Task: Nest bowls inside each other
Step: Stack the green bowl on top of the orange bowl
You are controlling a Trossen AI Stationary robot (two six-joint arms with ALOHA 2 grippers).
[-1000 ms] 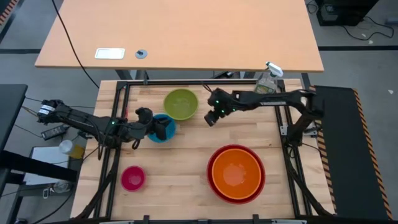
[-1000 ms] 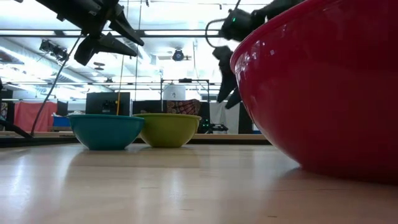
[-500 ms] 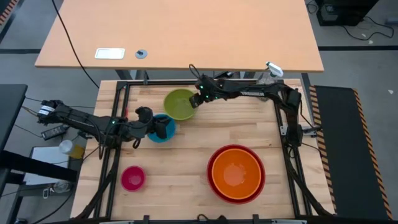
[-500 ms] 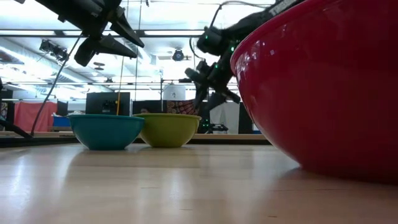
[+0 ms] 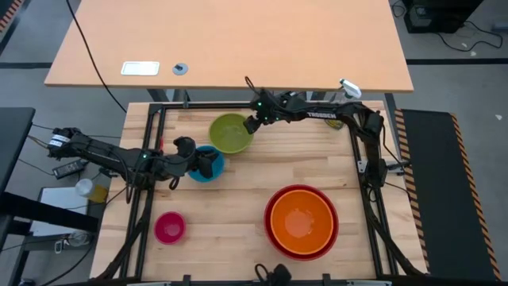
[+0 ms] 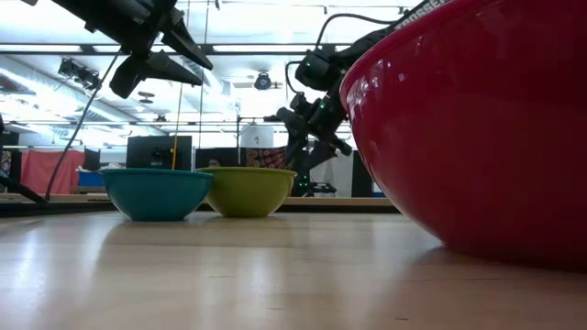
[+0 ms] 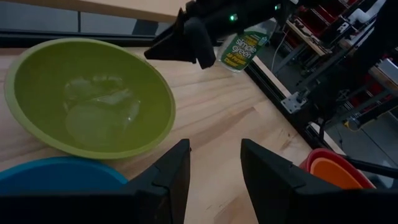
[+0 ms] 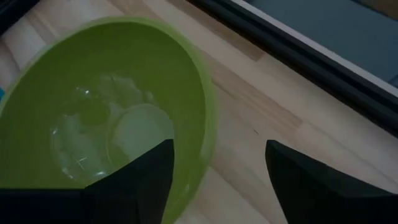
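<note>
My right gripper should next grab the lime green bowl by its rim (image 5: 250, 139), so that the bowl can go inside the orange bowl (image 5: 301, 222).
The lime green bowl (image 5: 229, 133) stands on its base at the far middle of the table, with the blue bowl (image 5: 217, 165) just nearer and to its left. The pink bowl (image 5: 169, 227) sits near the left front. The orange bowl (image 5: 301, 222) rests inside the red bowl (image 5: 275, 199) at the right front. My right gripper (image 8: 217, 180) is open and hangs above the green bowl's right rim (image 8: 208, 118), one finger over the inside and one outside, touching nothing. My left gripper (image 7: 214, 149) hangs open above the blue bowl, holding nothing.
A clear spray bottle (image 7: 239, 48) stands at the table's far right corner, behind my right arm. A black frame rail (image 8: 292, 59) runs along the far edge, close behind the green bowl. Bare wood lies in the table's middle (image 5: 238, 199).
My right gripper has swung toward the table's left and far edge, from beside the green bowl to above its right rim, tipping further downward. My left gripper and all the bowls have kept still.
</note>
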